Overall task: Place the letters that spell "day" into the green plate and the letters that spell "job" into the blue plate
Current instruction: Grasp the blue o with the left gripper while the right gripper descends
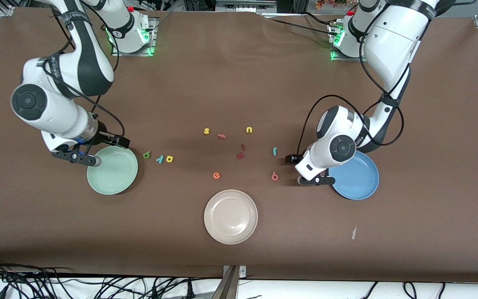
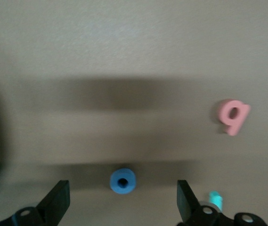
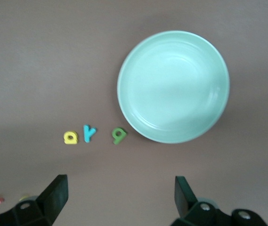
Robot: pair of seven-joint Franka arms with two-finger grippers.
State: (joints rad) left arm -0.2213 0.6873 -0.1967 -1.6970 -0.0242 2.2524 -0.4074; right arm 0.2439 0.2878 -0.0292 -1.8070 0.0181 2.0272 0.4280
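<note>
The blue o needs to be picked up next by its round outer edge [image 2: 123,181] with my left gripper. It will help spell "job" in the blue plate.
The blue o [image 2: 123,181] lies on the table between the wide-apart fingers of my open left gripper [image 2: 123,202], untouched; in the front view this gripper [image 1: 315,180] hides it, beside the blue plate [image 1: 359,182]. The salmon b [image 1: 274,177] and teal j [image 1: 275,151] lie close by on the table. My right gripper [image 1: 82,159] hangs open and empty at the rim of the green plate [image 1: 116,174]. The olive d [image 1: 147,155], teal y [image 1: 160,158] and yellow a [image 1: 169,158] lie in a row beside that plate.
A beige plate [image 1: 230,216] sits nearer the front camera at mid-table. Loose letters lie mid-table: yellow s [image 1: 206,131], pink f [image 1: 221,136], yellow u [image 1: 249,130], two dark red letters [image 1: 240,155], orange e [image 1: 216,175].
</note>
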